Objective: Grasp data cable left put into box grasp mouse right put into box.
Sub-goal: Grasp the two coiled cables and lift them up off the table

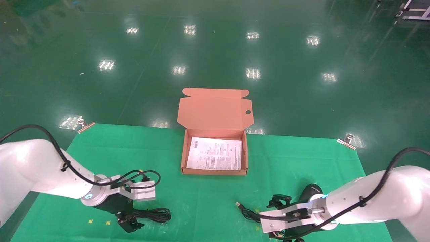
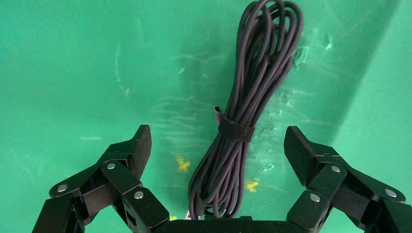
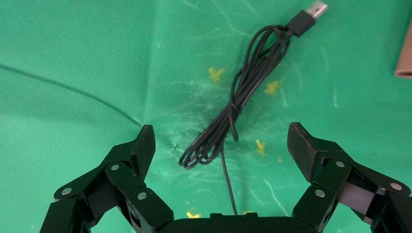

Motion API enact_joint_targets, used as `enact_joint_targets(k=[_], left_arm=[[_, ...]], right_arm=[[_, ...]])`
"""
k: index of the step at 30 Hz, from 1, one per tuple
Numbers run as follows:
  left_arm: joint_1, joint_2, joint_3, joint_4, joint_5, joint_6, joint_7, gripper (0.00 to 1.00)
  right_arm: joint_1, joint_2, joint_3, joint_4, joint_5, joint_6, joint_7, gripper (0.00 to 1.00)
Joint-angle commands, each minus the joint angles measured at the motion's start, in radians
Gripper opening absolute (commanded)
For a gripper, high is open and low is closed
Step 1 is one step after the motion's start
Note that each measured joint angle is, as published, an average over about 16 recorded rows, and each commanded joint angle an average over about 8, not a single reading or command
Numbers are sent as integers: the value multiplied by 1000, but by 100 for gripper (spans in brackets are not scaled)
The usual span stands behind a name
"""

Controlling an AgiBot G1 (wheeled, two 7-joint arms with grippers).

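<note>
My left gripper is to grab the data cable next by the strap around its middle, since the cable has slack loops fanning out at both ends.
The data cable, a black bundle tied with a strap, lies on the green cloth at the front left. My left gripper is open, with its fingers either side of the bundle's near end and not touching it. The black mouse sits at the front right, partly hidden behind my right wrist. Its cord with a USB plug lies to the left of it. My right gripper is open over the cord's loops. The salmon box stands open at the middle, with the white sheet inside.
The green cloth covers the table, held by clips at the back corners. Small yellow marks dot the cloth. The box's lid stands up past the table's far edge. Shiny green floor lies beyond.
</note>
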Motion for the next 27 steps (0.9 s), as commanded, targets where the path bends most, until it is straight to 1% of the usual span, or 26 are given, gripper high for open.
enact_joint_targets(k=[1, 3, 4, 10, 11, 12, 27], left_arm=[[-1, 9, 2, 25, 3, -11, 14, 100], [-2, 14, 0, 46, -1, -17, 27, 99], [-3, 15, -1, 54, -2, -19, 32, 89], [-6, 22, -4, 89, -10, -28, 60, 14], [-6, 22, -5, 91, -11, -29, 62, 3], [-6, 22, -5, 94, -11, -30, 63, 0], [-6, 20, -5, 83, -11, -26, 57, 0]], right_arm=[[-2, -12, -3, -21, -10, 18, -14, 100], [-2, -23, -2, -46, -11, 31, -18, 100], [-2, -27, -2, -56, -11, 36, -19, 92], [-1, -47, 3, -109, -12, 59, -13, 17], [-1, -48, 3, -113, -12, 61, -12, 5], [-1, -49, 3, -117, -12, 62, -11, 0], [-1, -44, 4, -102, -10, 56, -14, 0]])
